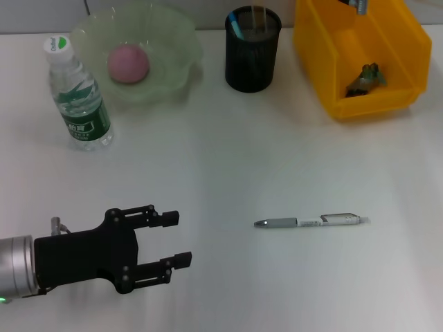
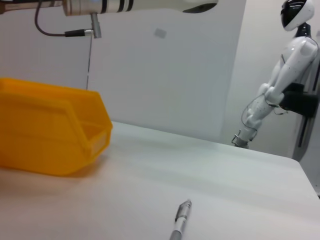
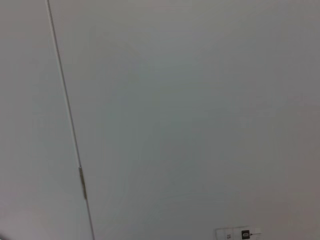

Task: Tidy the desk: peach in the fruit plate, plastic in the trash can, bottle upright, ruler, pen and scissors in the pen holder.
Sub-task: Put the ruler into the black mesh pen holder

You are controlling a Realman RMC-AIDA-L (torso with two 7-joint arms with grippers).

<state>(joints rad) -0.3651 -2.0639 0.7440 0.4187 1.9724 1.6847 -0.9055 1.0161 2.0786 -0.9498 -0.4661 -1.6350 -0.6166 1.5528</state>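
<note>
The clear ruler's lower end hangs inside the pen holder's rim (image 1: 243,15) in the head view, so the robot's right gripper should open.
The silver-grey pen (image 1: 310,221) lies flat on the white desk (image 1: 277,152), right of centre; it also shows in the left wrist view (image 2: 180,219). My left gripper (image 1: 176,239) is open and empty, low at the front left, its fingers pointing toward the pen and well apart from it. The peach (image 1: 127,63) sits in the green fruit plate (image 1: 173,41). The bottle (image 1: 78,97) stands upright beside the plate. The black pen holder (image 1: 252,50) holds a light blue item and a clear strip. The yellow trash can (image 1: 387,41) holds crumpled plastic (image 1: 365,77). The right gripper is out of view.
The trash can also shows in the left wrist view (image 2: 50,130), with part of the right arm (image 2: 130,6) raised above it. A white humanoid robot (image 2: 285,75) stands beyond the desk's far edge. The right wrist view shows only a wall.
</note>
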